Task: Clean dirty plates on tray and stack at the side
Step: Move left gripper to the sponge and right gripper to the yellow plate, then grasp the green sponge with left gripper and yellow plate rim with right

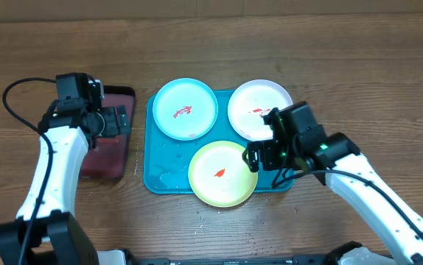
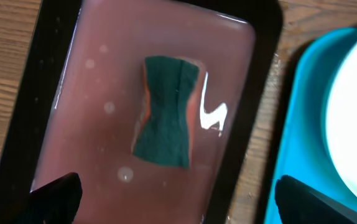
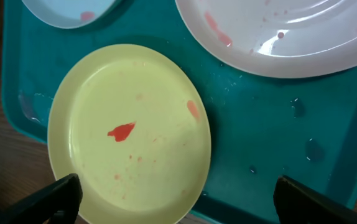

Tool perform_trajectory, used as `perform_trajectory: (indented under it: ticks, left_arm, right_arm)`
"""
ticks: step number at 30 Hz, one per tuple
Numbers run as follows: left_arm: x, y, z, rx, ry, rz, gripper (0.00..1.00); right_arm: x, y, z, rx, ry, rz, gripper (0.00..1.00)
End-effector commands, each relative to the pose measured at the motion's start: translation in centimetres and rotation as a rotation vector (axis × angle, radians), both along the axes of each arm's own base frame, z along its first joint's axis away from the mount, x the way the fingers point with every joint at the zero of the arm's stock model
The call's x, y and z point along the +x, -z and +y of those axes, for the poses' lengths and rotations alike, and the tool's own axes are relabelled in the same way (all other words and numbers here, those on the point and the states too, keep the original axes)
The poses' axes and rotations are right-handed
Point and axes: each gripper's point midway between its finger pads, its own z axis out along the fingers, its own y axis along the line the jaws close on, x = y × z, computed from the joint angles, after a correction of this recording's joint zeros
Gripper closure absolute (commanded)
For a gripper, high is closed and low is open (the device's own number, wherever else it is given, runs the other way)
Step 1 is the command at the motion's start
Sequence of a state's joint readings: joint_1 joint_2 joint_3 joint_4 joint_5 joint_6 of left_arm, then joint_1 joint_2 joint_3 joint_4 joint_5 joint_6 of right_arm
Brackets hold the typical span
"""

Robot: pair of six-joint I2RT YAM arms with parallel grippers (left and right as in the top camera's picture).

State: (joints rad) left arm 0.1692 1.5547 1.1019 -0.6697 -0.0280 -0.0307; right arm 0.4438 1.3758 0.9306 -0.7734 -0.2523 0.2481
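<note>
The dark green sponge will be reached by my left gripper and grabbed across its narrow middle (image 2: 168, 112), so the sponge's bottom stays free to wipe the dirty plates.
Three plates lie on the turquoise tray (image 1: 160, 165): a light blue one (image 1: 186, 109) at the back left, a white one (image 1: 259, 109) at the back right, and a yellow-green one (image 1: 222, 174) at the front. Each has red sauce smears. My right gripper (image 1: 259, 156) hovers open over the yellow-green plate's (image 3: 129, 130) right edge and the bare tray floor (image 3: 272, 124), holding nothing. The white plate (image 3: 278, 31) lies just beyond it. My left gripper (image 1: 116, 121) hangs open above the black tray, off the plates, its fingers (image 2: 57, 196) wide apart.
A black-rimmed tray (image 2: 48, 74) of pinkish liquid sits left of the turquoise tray (image 2: 296, 124), with a dark green sponge (image 2: 166, 112) lying in it. Bare wooden tabletop (image 1: 344, 59) surrounds both trays. Water drops dot the turquoise tray floor.
</note>
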Motion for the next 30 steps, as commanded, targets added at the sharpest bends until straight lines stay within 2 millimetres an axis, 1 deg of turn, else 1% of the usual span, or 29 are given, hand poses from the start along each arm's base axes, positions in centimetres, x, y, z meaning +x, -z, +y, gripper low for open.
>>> perform_trajectory:
  ticks: [1, 3, 4, 6, 8, 12, 15, 23, 25, 28, 30]
  left_arm:
    - [1.3, 0.4, -0.1, -0.045, 0.008, -0.020, 0.04]
    - [1.8, 1.0, -0.1, -0.043, 0.017, -0.018, 0.13]
    - [2.0, 1.4, 0.0, -0.043, 0.017, -0.014, 0.17]
    - [2.2, 2.2, 0.0, -0.046, 0.017, -0.001, 0.21]
    - [2.4, 3.2, 0.1, -0.048, 0.016, 0.015, 0.21]
    - [2.7, 4.1, 0.5, -0.023, 0.030, 0.025, 0.21]
    - [2.7, 4.6, 0.7, -0.014, 0.023, 0.035, 0.22]
    - [3.0, 6.1, 0.8, -0.013, 0.021, 0.059, 0.23]
    - [3.0, 6.6, 0.8, -0.015, 0.020, 0.068, 0.25]
    - [3.2, 7.3, 0.9, -0.013, 0.020, 0.070, 0.30]
    - [3.5, 7.4, 1.3, 0.003, 0.013, 0.065, 0.33]
  right_arm:
    - [1.0, 0.6, 0.3, -0.020, 0.043, 0.023, 0.00]
    - [1.0, 1.7, 0.3, -0.032, 0.057, 0.059, 0.00]
    - [0.9, 2.2, 0.3, -0.039, 0.058, 0.076, 0.03]
    - [0.7, 3.2, 0.2, -0.055, 0.059, 0.105, 0.09]
    - [0.6, 4.2, 0.2, -0.069, 0.063, 0.137, 0.18]
    - [0.4, 5.1, 0.1, -0.083, 0.063, 0.164, 0.23]
    - [0.2, 5.4, 0.0, -0.087, 0.063, 0.171, 0.34]
    - [0.3, 5.9, 0.0, -0.078, 0.071, 0.161, 0.37]
    - [0.4, 5.9, 0.0, -0.077, 0.071, 0.158, 0.37]
    - [0.5, 5.9, 0.1, -0.073, 0.074, 0.153, 0.39]
    - [0.5, 5.9, 0.1, -0.072, 0.077, 0.153, 0.39]
